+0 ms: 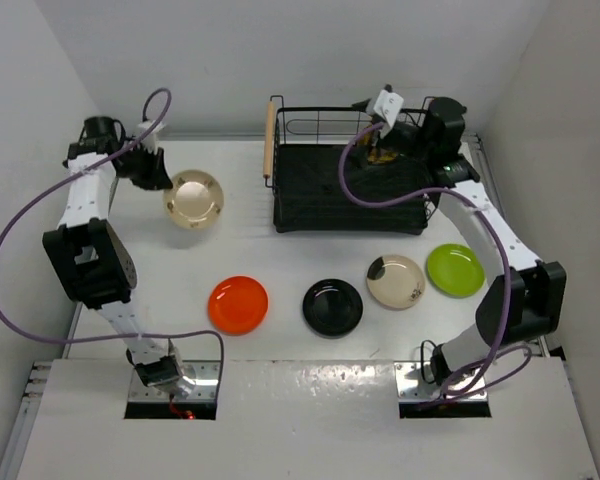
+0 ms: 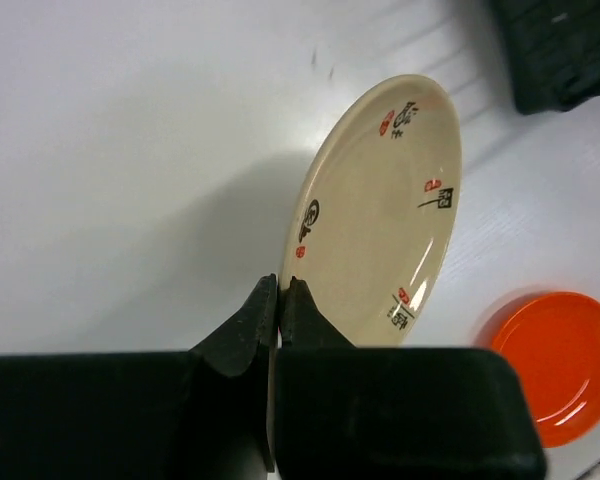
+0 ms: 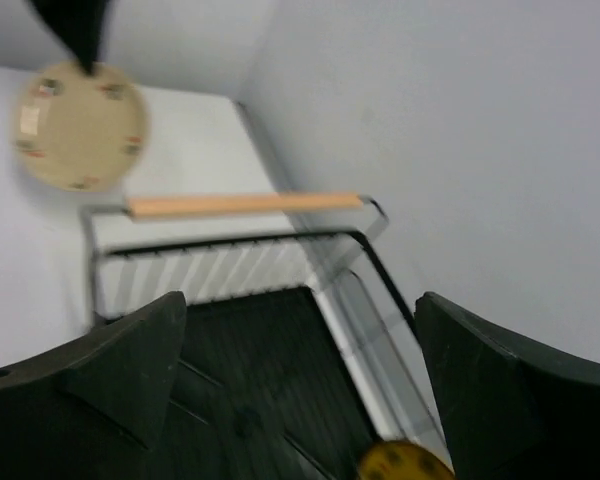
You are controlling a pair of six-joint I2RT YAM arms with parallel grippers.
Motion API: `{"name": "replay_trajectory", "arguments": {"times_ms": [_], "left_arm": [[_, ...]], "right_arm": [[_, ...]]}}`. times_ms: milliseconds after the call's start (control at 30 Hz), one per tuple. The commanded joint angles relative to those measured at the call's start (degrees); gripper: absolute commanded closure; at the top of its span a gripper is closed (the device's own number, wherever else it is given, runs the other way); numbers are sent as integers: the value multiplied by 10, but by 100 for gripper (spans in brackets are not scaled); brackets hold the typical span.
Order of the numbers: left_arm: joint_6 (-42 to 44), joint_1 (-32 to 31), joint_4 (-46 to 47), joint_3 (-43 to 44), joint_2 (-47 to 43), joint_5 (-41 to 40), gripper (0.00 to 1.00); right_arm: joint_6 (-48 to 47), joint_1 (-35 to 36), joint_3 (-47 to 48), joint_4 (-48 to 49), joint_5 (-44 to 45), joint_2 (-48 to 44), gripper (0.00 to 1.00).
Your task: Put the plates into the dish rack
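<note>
My right gripper grabs the cream plate's rim across the plate from my left gripper next, since that leaves the plate's body free to enter the rack [image 1: 310,190].
My left gripper [image 1: 161,178] [image 2: 280,286] is shut on the rim of the cream plate [image 1: 194,198] [image 2: 380,210], which tilts up off the table at the back left. The dish rack [image 1: 310,190] [image 3: 250,400] stands at the back centre. My right gripper [image 1: 385,138] [image 3: 300,300] hangs open over the rack's right half with nothing between its fingers. Just below it a yellow-brown plate [image 1: 383,155] [image 3: 405,465] sits in the rack. Flat on the table in front lie the orange plate [image 1: 238,304] [image 2: 565,360], black plate [image 1: 332,307], beige plate [image 1: 395,281] and lime green plate [image 1: 455,270].
The rack's left wooden handle [image 1: 270,140] [image 3: 245,205] faces the cream plate. White walls close in the table on the left, back and right. Purple cables loop from both arms, the right one [image 1: 365,195] drooping across the rack.
</note>
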Motion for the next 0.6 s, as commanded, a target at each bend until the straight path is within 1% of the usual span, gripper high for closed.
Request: {"name": "replay_trajectory", "arguments": {"times_ms": [0, 33, 67, 100, 133, 167, 200, 233, 267, 300, 367, 433, 467, 533, 567], "left_arm": [[106, -43, -71, 63, -114, 34, 100], [119, -50, -93, 85, -115, 34, 100], [131, -50, -117, 113, -106, 43, 100], [138, -50, -135, 163, -106, 57, 100], [143, -57, -154, 182, -101, 58, 100], [149, -72, -159, 200, -101, 58, 100], [149, -85, -166, 237, -101, 52, 100], [159, -99, -175, 259, -101, 46, 100], [172, -132, -198, 280, -101, 39, 100], [178, -149, -206, 309, -95, 22, 100], [178, -193, -206, 316, -94, -2, 100], [178, -223, -206, 322, -94, -25, 100], [178, -231, -206, 322, -94, -32, 100], [178, -248, -206, 322, -94, -37, 100], [178, -258, -212, 322, -94, -37, 100]], "right_arm": [[35, 70, 60, -146, -23, 19, 2], [42, 80, 69, -142, -23, 24, 0], [56, 87, 76, -140, -23, 49, 0], [94, 105, 87, -132, -5, 58, 0], [115, 121, 127, -131, 0, 81, 0], [169, 126, 144, -129, 5, 112, 0], [185, 139, 185, -139, 8, 144, 2], [198, 150, 207, -156, 7, 160, 5], [234, 156, 251, -160, 2, 175, 10], [240, 163, 286, -166, -4, 211, 19], [267, 177, 280, -132, -29, 217, 28], [282, 186, 262, -63, -57, 216, 38], [299, 189, 263, -54, -56, 219, 39], [300, 190, 258, -51, -45, 219, 39], [303, 192, 244, -47, -38, 219, 42]]}}
